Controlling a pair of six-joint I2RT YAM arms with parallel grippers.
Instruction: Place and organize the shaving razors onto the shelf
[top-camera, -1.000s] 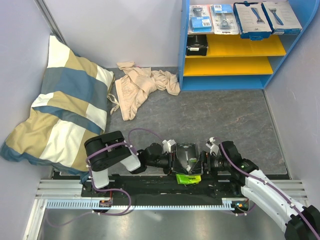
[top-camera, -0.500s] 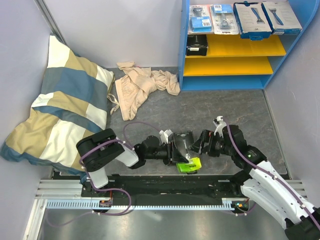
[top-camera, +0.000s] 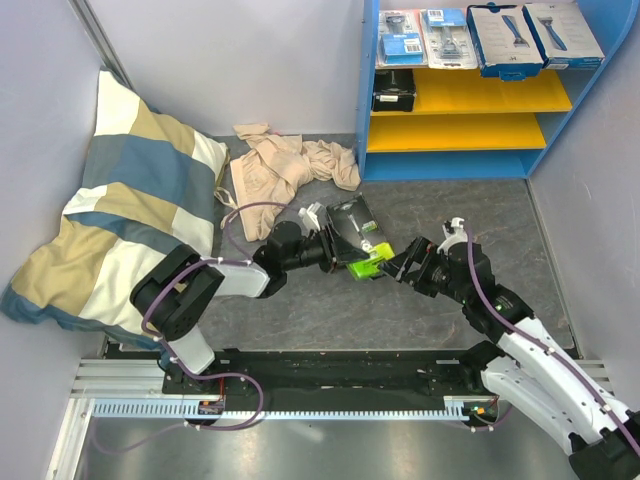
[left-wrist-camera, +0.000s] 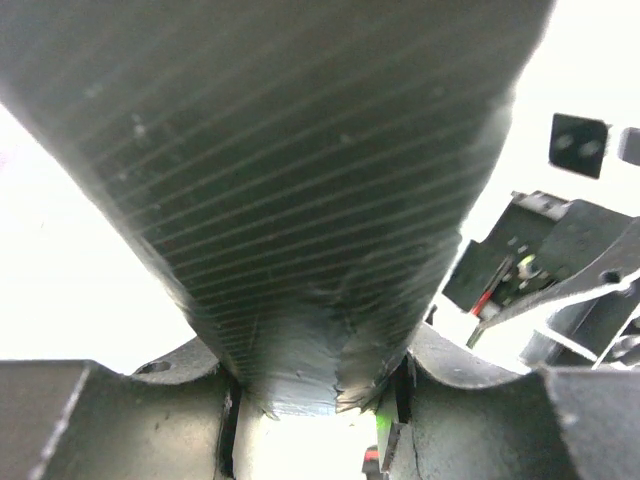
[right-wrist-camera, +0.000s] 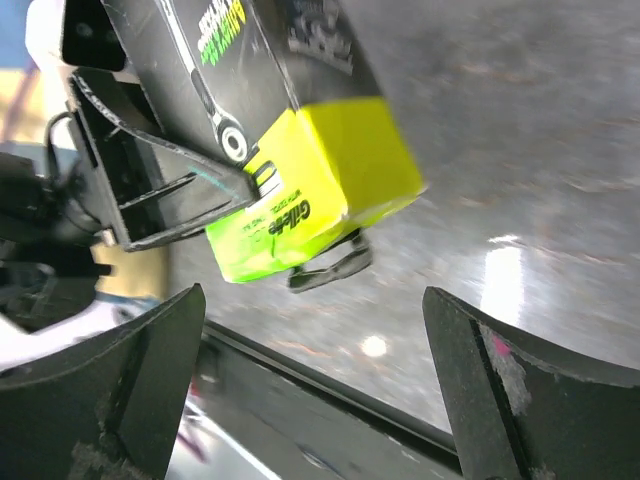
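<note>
The black razor box's black end needs to stay free to go into the yellow shelf, so my right gripper should next grab the box by its lime-green end (top-camera: 371, 263) (right-wrist-camera: 322, 195).
My left gripper (top-camera: 340, 245) is shut on a black razor box with a lime-green end (top-camera: 355, 236), held above the grey floor mid-scene. In the left wrist view the box's dark ribbed face (left-wrist-camera: 290, 180) fills the frame, wedged between the jaws. My right gripper (top-camera: 408, 262) stands open just right of the box, not touching it; its view shows the lime end (right-wrist-camera: 320, 190) ahead of the spread fingers (right-wrist-camera: 130, 370). The shelf (top-camera: 480, 90) at back right holds two blister packs (top-camera: 420, 35) and two white-blue boxes (top-camera: 530, 35) on its top board, and a black box (top-camera: 394, 90) on the yellow board.
A striped pillow (top-camera: 130, 210) leans in the left corner. A beige cloth (top-camera: 280, 170) lies crumpled on the floor left of the shelf. Walls close in on both sides. A black base rail (top-camera: 330, 370) runs along the near edge.
The left arm has carried the black box away from the base rail, up and toward the back. The right gripper has let go, opened wide and followed to the box's right.
</note>
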